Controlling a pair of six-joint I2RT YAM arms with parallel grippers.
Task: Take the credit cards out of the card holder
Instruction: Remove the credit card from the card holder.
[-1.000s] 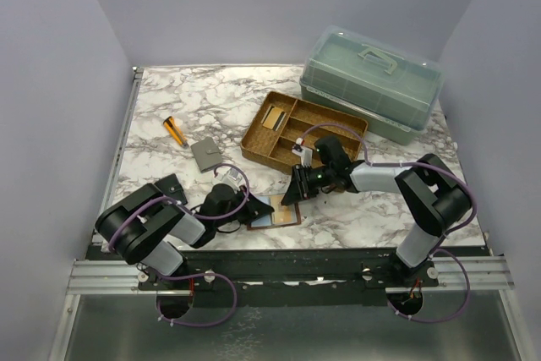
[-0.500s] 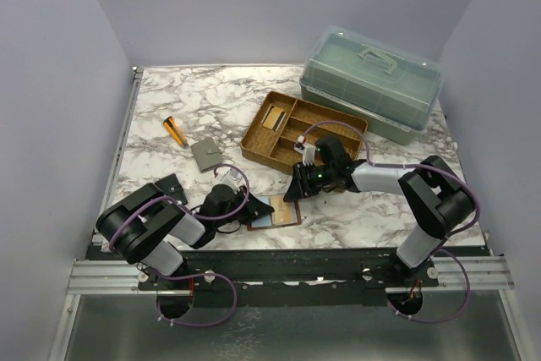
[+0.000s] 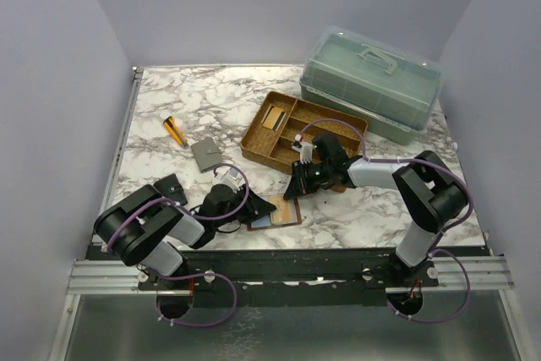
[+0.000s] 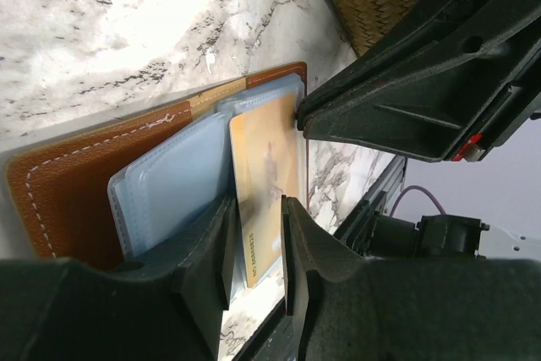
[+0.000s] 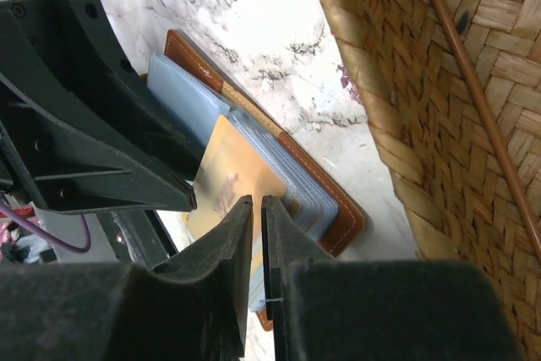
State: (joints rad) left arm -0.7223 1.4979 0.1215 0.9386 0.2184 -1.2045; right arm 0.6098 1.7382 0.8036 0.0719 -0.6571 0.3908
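The gold credit card's long inner edge (image 3: 273, 210) (image 4: 243, 209) stands out of the sleeves between my fingers and closing would catch it, so my left gripper now closes on the card.
The brown card holder (image 3: 284, 216) lies open near the front edge, with its light-blue sleeves up (image 4: 68, 183) (image 5: 340, 210). A gold credit card (image 4: 264, 166) sticks partway out of the sleeves toward the left arm (image 5: 221, 177). My left gripper (image 3: 251, 212) rests on the holder with its jaws a narrow way apart (image 4: 258, 205), and the card lies between them. My right gripper (image 3: 296, 189) is shut, with its tips (image 5: 257, 202) at the card's far edge. Another tan card (image 3: 272, 117) lies in the wicker tray.
The wicker tray (image 3: 254, 146) (image 5: 439, 82) sits just behind the holder, close to the right gripper. A green lidded box (image 3: 372, 82) stands at the back right. A grey wallet (image 3: 205, 154), a black wallet (image 3: 172, 185) and an orange utility knife (image 3: 176, 131) lie at the left.
My right gripper has edged slightly down and left over the holder. The holder's far left corner has shifted a little. The left arm has barely moved.
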